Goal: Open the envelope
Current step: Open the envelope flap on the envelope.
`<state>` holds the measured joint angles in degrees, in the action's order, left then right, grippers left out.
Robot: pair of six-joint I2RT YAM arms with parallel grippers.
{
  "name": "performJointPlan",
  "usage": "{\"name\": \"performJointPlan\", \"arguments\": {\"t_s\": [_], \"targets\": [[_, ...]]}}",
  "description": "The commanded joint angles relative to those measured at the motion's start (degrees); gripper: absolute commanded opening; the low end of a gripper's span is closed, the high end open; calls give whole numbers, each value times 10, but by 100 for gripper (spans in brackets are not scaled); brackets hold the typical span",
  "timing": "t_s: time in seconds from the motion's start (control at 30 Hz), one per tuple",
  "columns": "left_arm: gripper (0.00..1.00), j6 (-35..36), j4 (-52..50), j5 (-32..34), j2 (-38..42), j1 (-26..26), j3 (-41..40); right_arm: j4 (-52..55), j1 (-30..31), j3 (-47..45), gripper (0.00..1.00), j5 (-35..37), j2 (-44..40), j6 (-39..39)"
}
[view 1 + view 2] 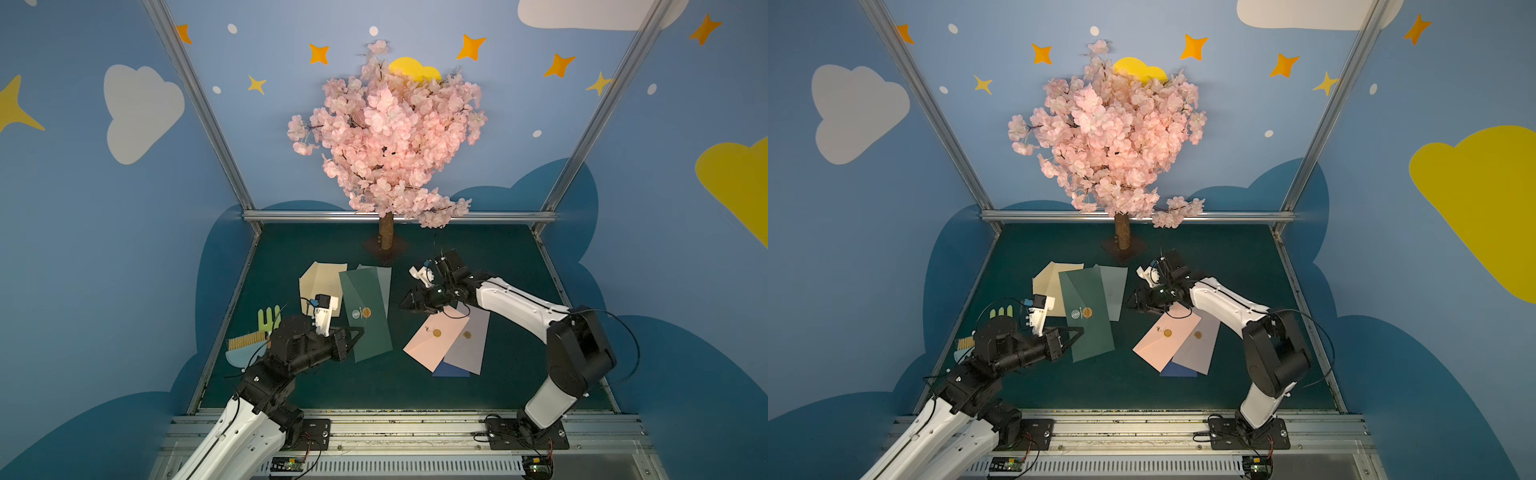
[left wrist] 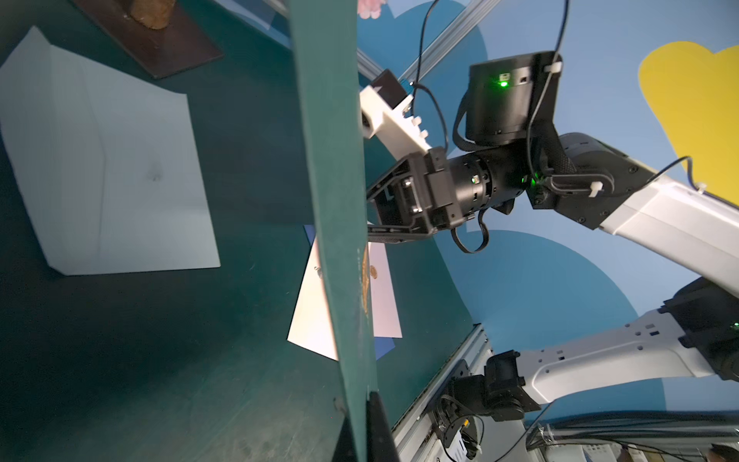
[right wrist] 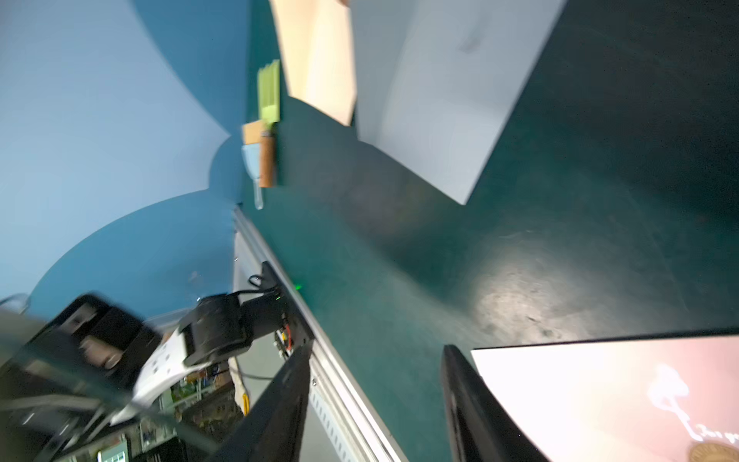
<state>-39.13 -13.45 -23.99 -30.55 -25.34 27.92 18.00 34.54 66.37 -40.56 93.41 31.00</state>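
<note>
I need to grab the dark green envelope next with my right gripper, by the long edge opposite my left gripper. The envelope's flap then stays free to open.
A dark green envelope with a gold wax seal is held off the table, its flap lying closed. My left gripper is shut on its near left edge. The left wrist view shows the envelope edge-on, running away from the left gripper. My right gripper hovers just right of the envelope. In the right wrist view the right gripper is open with only table between its fingers.
A pink envelope, a lilac envelope and a blue one lie stacked under the right arm. Cream and pale grey-green envelopes lie behind. A blossom tree stands at the back, a brush and dustpan at the left.
</note>
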Motion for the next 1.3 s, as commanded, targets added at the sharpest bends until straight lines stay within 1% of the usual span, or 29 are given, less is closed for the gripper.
{"name": "performJointPlan", "arguments": {"t_s": [0.0, 0.1, 0.17, 0.23, 0.33, 0.47, 0.57, 0.73, 0.77, 0.9, 0.97, 1.03, 1.2, 1.23, 1.27], "targets": [[3, -19, 87, -84, 12, 30, -30, -151, -10, -62, 55, -91, -53, 50], [3, -52, 145, -137, 9, 62, -50, -247, -11, -109, 55, -119, -92, 92], [3, -70, 182, -169, 2, 75, -56, -309, -8, -126, 55, -140, -104, 113], [3, -84, 223, -204, -9, 80, -55, -348, -2, -126, 56, -165, -104, 126], [3, -105, 270, -236, -23, 80, -53, -396, 7, -122, 57, -190, -100, 143], [3, -103, 264, -250, -38, 80, -41, -440, 11, -110, 57, -199, -92, 159], [3, -101, 257, -250, -43, 80, -39, -479, 14, -99, 57, -213, -81, 186], [3, -110, 272, -266, -58, 80, -37, -462, 29, -73, 54, -219, -68, 176], [3, -109, 273, -268, -62, 79, -35, -462, 33, -69, 52, -220, -65, 174], [3, -109, 275, -277, -70, 80, -31, -445, 47, -54, 39, -221, -53, 167], [3, -105, 271, -278, -72, 79, -26, -445, 51, -52, 34, -220, -49, 164], [3, -102, 266, -280, -72, 79, -23, -445, 53, -51, 25, -219, -46, 163], [3, -95, 254, -274, -69, 80, -21, -444, 55, -52, 9, -222, -44, 163], [3, -95, 254, -273, -68, 80, -21, -445, 56, -52, 3, -224, -44, 163], [3, -92, 250, -270, -68, 81, -21, -445, 56, -52, 0, -224, -43, 163]]}}
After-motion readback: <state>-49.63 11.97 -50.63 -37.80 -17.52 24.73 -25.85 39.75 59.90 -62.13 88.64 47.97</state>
